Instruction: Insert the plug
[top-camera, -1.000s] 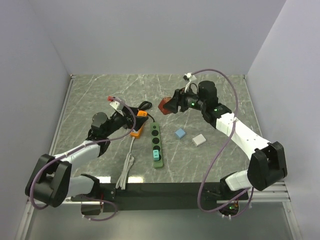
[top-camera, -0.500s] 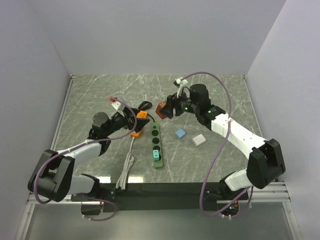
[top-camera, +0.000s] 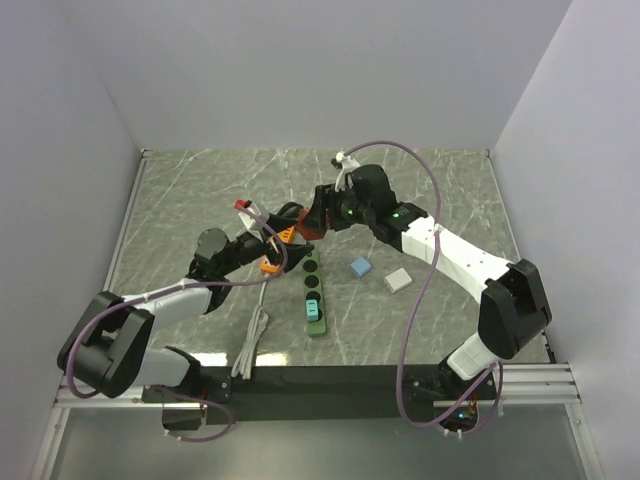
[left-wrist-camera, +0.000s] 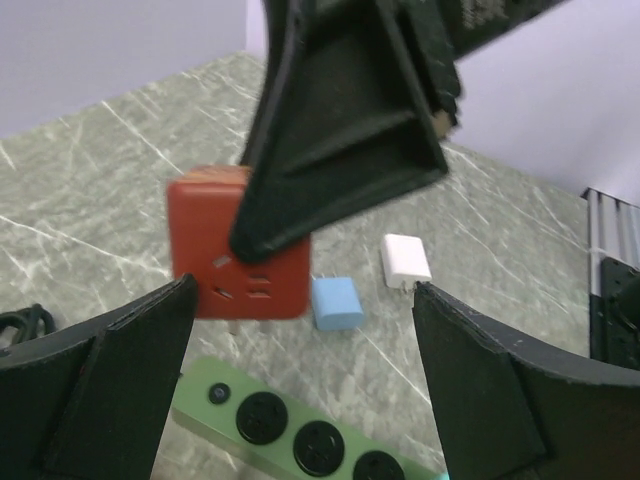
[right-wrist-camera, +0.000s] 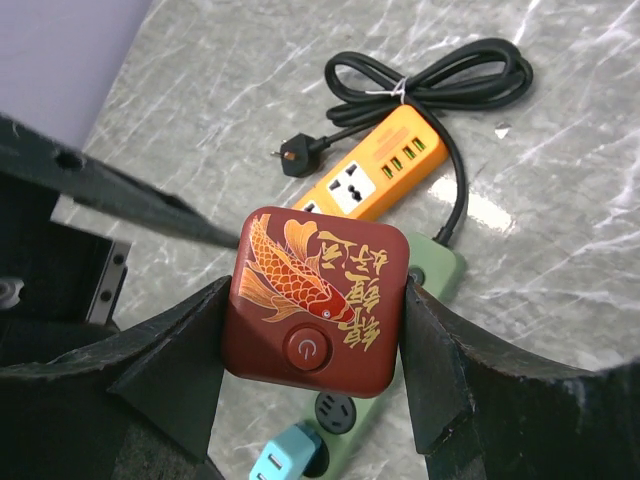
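I need to grab the red plug next with my left gripper, by the sides on either side of its slotted side (top-camera: 311, 225) (left-wrist-camera: 238, 252). Then my right gripper can take it again to insert it.
My right gripper (right-wrist-camera: 318, 322) is shut on a red square plug (right-wrist-camera: 318, 300) with a gold fish print and a power button. It holds the plug in the air above the far end of the green power strip (top-camera: 313, 290), which lies mid-table with a teal plug (top-camera: 313, 311) in one socket. The left wrist view shows the red plug (left-wrist-camera: 235, 265) from the side, under the right gripper's finger (left-wrist-camera: 340, 130), above the green strip (left-wrist-camera: 290, 430). My left gripper (top-camera: 272, 246) is open and empty, just left of the red plug, over the orange power strip (top-camera: 278, 250).
The green strip's black cord (right-wrist-camera: 430, 85) is coiled behind it. A blue cube plug (top-camera: 360, 267) and a white cube plug (top-camera: 398, 280) lie right of the green strip. A white cable (top-camera: 254, 340) runs to the table's near edge.
My right gripper has carried the red plug a little left, to over the green strip's far end. My left gripper has moved right toward it.
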